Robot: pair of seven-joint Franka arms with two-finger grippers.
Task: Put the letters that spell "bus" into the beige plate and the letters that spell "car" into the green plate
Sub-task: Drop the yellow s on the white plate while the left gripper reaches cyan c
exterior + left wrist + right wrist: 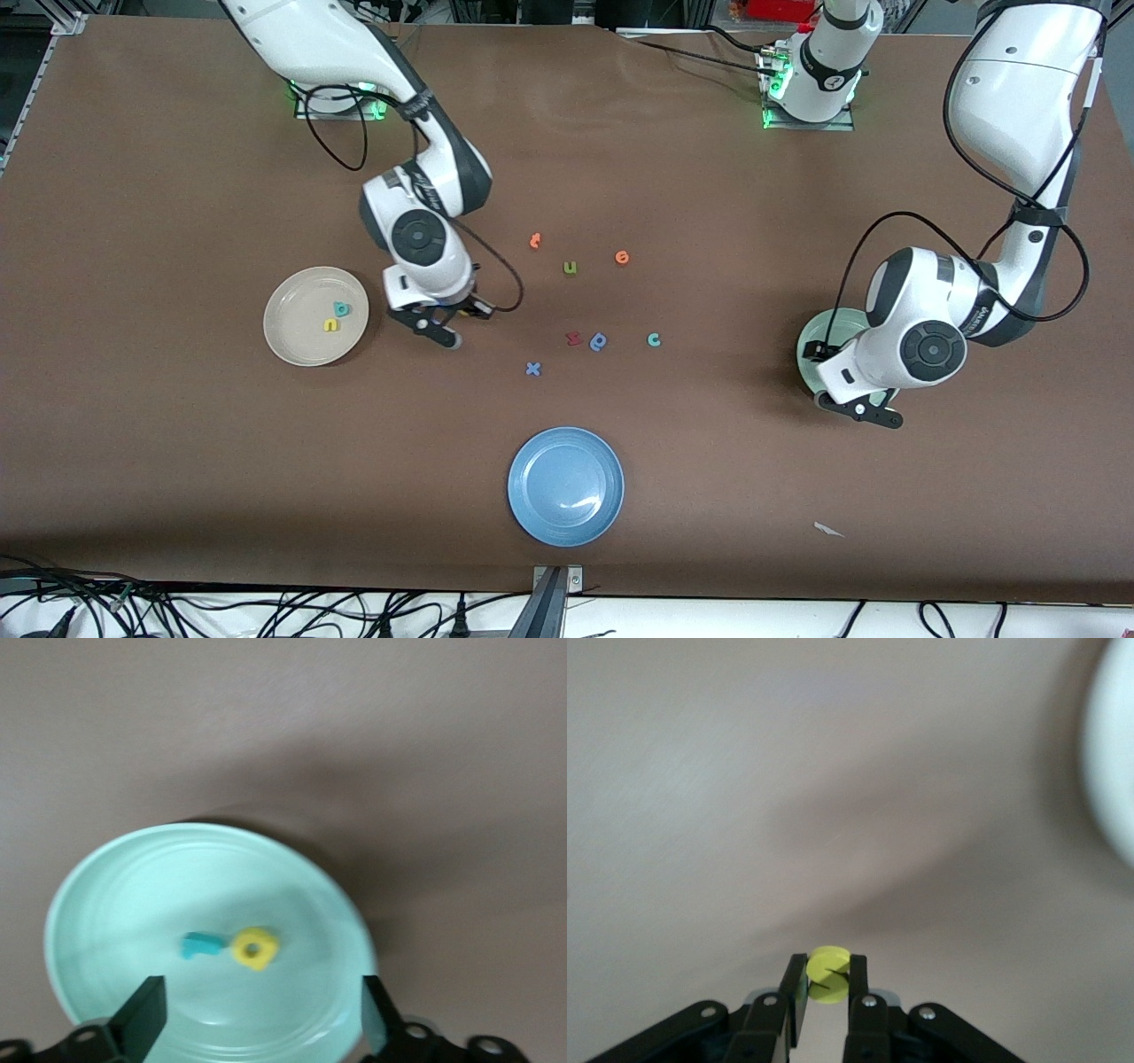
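Note:
My left gripper is to grab the teal "c" by its curved back (pixel 654 339) next, so that it can complete "car" in the green plate.
My right gripper (pixel 436 328) hovers over bare table beside the beige plate (pixel 299 344), shut on the yellow "s" (pixel 829 979), which shows between its pads in the right wrist view. In the beige plate lie the teal "b" (pixel 342 308) and the yellow "u" (pixel 331 325). My left gripper (pixel 858 409) hangs open over the green plate (pixel 817 344), with nothing between its fingers. In that plate (pixel 124 904) lie the teal "r" (pixel 202 945) and the yellow "a" (pixel 255 949). The teal "c" (pixel 654 339) lies on the table between the two plates.
Loose letters lie mid-table: two orange ones (pixel 535 240) (pixel 622 257), an olive "u" (pixel 570 268), a dark red letter (pixel 573 338), a blue looped letter (pixel 599 341) and a blue "x" (pixel 532 369). A blue plate (pixel 566 486) sits nearest the front camera.

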